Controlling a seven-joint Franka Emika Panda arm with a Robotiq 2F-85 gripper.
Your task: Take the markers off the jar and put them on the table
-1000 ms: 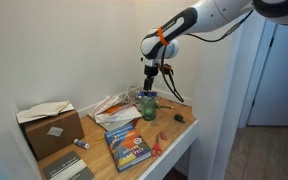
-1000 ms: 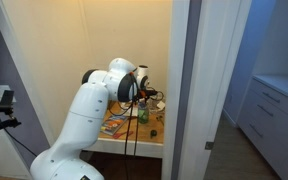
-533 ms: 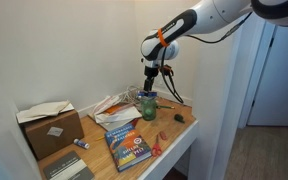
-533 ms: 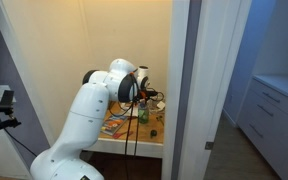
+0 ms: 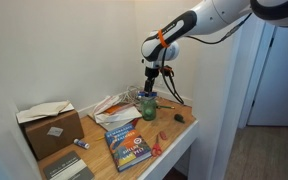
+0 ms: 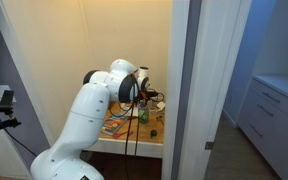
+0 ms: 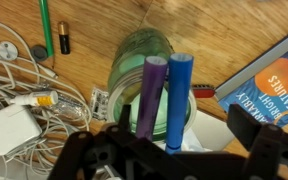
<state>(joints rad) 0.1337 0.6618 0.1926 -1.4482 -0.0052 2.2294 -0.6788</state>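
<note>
My gripper should close on both markers now, because they stand between its fingers in the wrist view and their tops rise past the fingers.
The green-tinted glass jar stands on the wood table; it also shows in both exterior views. Two markers stand upright in it, a purple one and a blue one. My gripper is directly above the jar, open, with the tops of both markers between its fingers, one finger to the right of them. Nothing is gripped. In both exterior views the gripper hangs just over the jar.
A white charger with tangled cables lies left of the jar, with a battery and a green pencil beyond. A blue book lies in front, a cardboard box at the far end, papers and small red pieces.
</note>
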